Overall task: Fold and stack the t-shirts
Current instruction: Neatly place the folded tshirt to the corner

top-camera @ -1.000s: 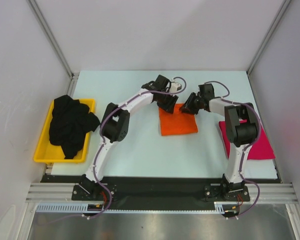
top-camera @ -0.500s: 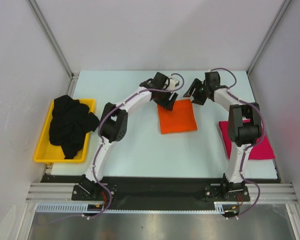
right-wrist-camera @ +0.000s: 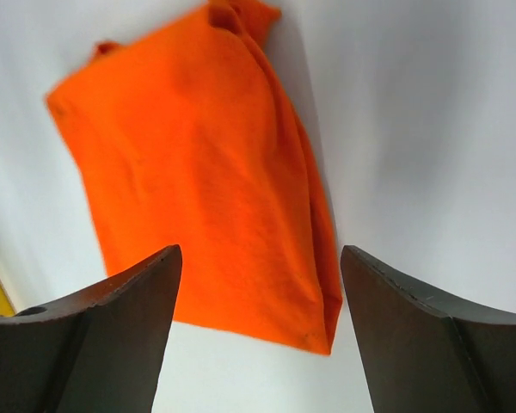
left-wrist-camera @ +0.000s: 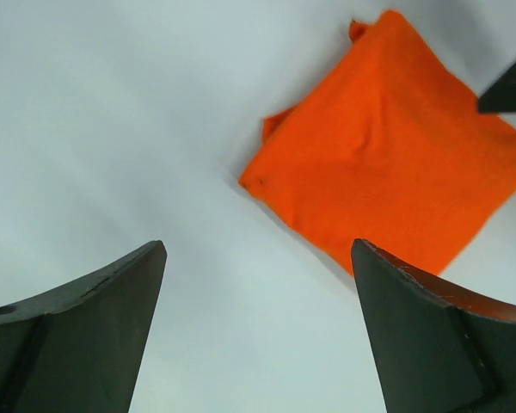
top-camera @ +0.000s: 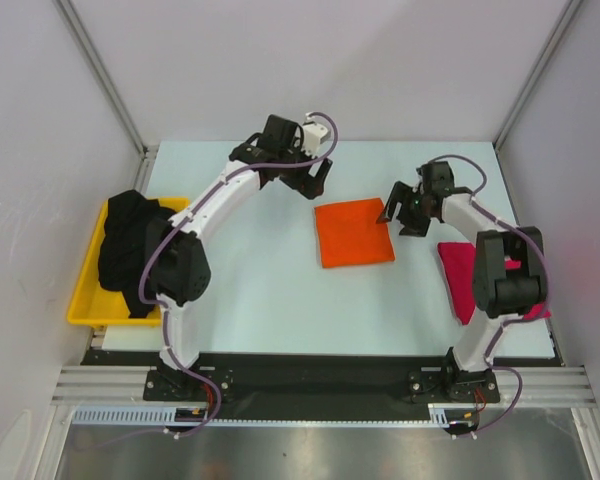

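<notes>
The folded orange t-shirt needs to be stacked on top, so my right gripper should next grab it by its edge facing the magenta-pink t-shirt.
The orange t-shirt [top-camera: 353,232] lies folded into a square on the table's middle; it shows in the left wrist view [left-wrist-camera: 396,163] and the right wrist view [right-wrist-camera: 198,172]. The magenta-pink t-shirt [top-camera: 475,275] lies folded at the right, partly under the right arm. The black t-shirt [top-camera: 138,248] is bunched in the yellow tray [top-camera: 92,310]. My left gripper [top-camera: 315,182] is open and empty, above the table to the left of the orange shirt's far corner. My right gripper [top-camera: 400,215] is open and empty, just off the shirt's right edge.
Grey walls with metal rails close in the table at the back and both sides. The yellow tray sits at the table's left edge. The arm bases stand on a black strip at the near edge.
Both grippers have let go of the orange shirt, and the left one has drawn away. The left arm swung back and left; the right gripper moved to the shirt's right edge. The shirt lies flat.
</notes>
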Robot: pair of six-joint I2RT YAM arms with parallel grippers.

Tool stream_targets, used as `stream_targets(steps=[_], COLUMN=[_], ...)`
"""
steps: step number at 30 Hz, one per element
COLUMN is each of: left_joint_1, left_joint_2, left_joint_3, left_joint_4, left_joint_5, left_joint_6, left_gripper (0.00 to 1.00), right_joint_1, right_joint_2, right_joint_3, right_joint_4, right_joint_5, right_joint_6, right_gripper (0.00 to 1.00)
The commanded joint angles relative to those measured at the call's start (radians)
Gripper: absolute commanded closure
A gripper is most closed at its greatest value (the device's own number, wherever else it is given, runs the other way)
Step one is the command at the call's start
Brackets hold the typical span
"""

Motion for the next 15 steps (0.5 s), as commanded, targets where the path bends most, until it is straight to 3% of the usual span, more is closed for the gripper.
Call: stream_targets(steps=[1,5,8,11,14,15], left_joint_1=[-0.004,-0.006,-0.006,-0.004,-0.006,-0.004], left_joint_2=[-0.107,-0.192,-0.224,-0.245,-0.255,-0.253], left_joint_3=[-0.118,-0.243,-0.284,-0.295,-0.297,-0.294], left_joint_4=[-0.015,0.016,0.008,0.010,0.013,0.011], left_joint_5=[0.033,0.047,0.044,0.038,0.042,0.041], left_joint_6=[0.039,0.042,0.046,0.047,0.046,0.044], left_gripper=[0.05,0.04,0.04,0.04,0.04,0.04], right_joint_1=[-0.004,-0.007,-0.010,-0.007,-0.010,-0.015], right_joint_2=[0.101,0.179,0.230,0.247,0.262,0.273], right_joint_3=[-0.022,-0.044,-0.084,-0.110,-0.101,-0.094], right_joint_4=[0.077,0.143,0.235,0.302,0.313,0.309], right_joint_5=[-0.099,-0.162,-0.271,-0.329,-0.341,-0.354], right_joint_6=[0.019,0.039,0.080,0.110,0.107,0.098], right_gripper=[0.19,0.19,0.25,0.35,0.52,0.63])
